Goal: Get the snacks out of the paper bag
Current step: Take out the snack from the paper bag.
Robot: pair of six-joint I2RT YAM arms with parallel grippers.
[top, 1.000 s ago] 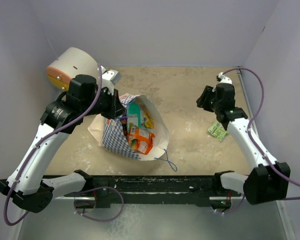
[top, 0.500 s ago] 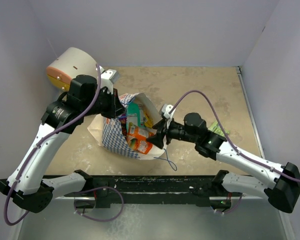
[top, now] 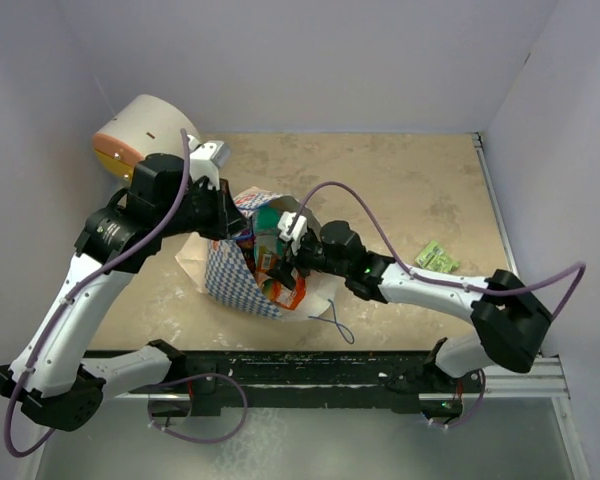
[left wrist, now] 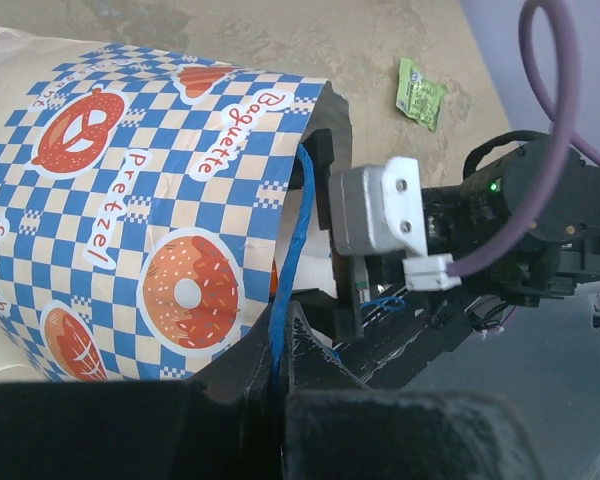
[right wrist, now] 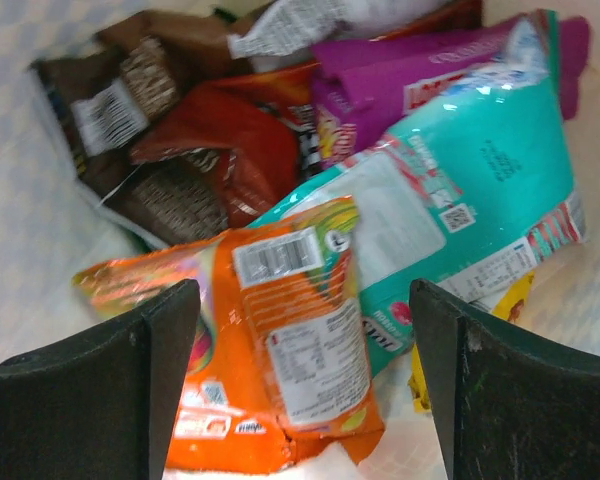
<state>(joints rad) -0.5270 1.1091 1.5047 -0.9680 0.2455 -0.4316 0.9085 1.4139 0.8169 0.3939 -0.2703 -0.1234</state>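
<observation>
In the right wrist view, my right gripper's fingers stop short of the top edge of the orange packet, so the gripper should move about 3 cm down and about 3 cm outward before closing on the packet.
The paper bag (top: pixel 230 275) lies on its side, mouth facing right. My left gripper (top: pixel 242 222) is shut on its blue cord handle (left wrist: pixel 285 290) and holds the upper rim up; the chequered side (left wrist: pixel 130 200) fills the left wrist view. My right gripper (top: pixel 286 256) is open at the bag's mouth, its jaws still above an orange packet (right wrist: pixel 290 370) without touching it. Behind it lie a larger green bag (right wrist: pixel 450 200), a purple pouch (right wrist: pixel 420 80), a red Doritos bag (right wrist: pixel 230 140), a brown packet (right wrist: pixel 150 90) and a yellow one (right wrist: pixel 515 300). A light-green packet (top: pixel 438 260) lies on the table to the right.
A big cream cylinder with an orange end (top: pixel 145 135) stands at the back left, behind the left arm. The bag's other blue cord handle (top: pixel 335 322) trails on the table near the front rail. Purple walls close in both sides and the back.
My right arm has swung from the far right across the table to the bag's mouth, its open gripper now over the orange packet. The left gripper has kept its hold on the handle.
</observation>
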